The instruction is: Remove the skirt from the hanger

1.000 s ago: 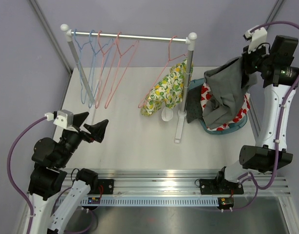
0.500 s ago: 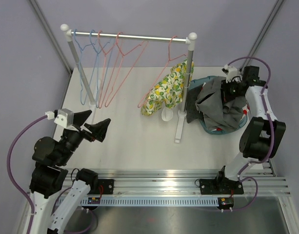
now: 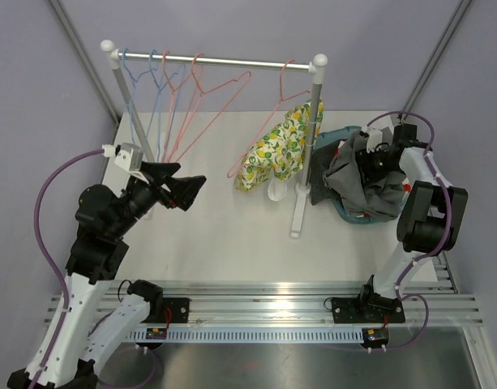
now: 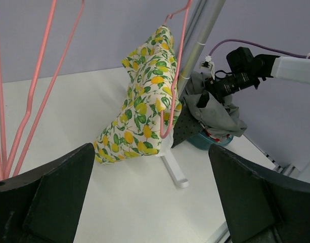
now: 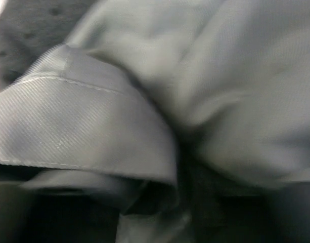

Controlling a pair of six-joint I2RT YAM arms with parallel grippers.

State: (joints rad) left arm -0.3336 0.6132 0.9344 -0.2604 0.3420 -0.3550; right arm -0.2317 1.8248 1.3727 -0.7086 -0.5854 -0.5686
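Observation:
I need to reach for the pink hanger with my left gripper and grab it by its bare near wire (image 4: 179,66). The skirt then stays free to be removed.
A lemon-print skirt (image 3: 278,149) hangs on a pink hanger (image 3: 285,87) at the right end of the rail, beside the rack's right post. The left wrist view shows the skirt (image 4: 142,106) ahead with the hanger's pink wire (image 4: 179,66) across it. My left gripper (image 3: 191,175) is open and holds nothing, left of the skirt and apart from it; its fingers (image 4: 48,197) frame the left wrist view. My right gripper (image 3: 360,160) is sunk into a grey garment (image 3: 351,174) in the basket, and grey cloth (image 5: 144,101) hides its fingers.
The white rack (image 3: 316,121) stands across the back of the table, with its foot (image 3: 299,212) reaching forward. Several empty blue and pink hangers (image 3: 177,113) hang at its left end. A teal basket (image 3: 389,212) of clothes sits at the right, behind the post.
My right arm came down from high up and lowered the grey garment into the basket. My left gripper moved up and right toward the rack. An empty pink hanger swung.

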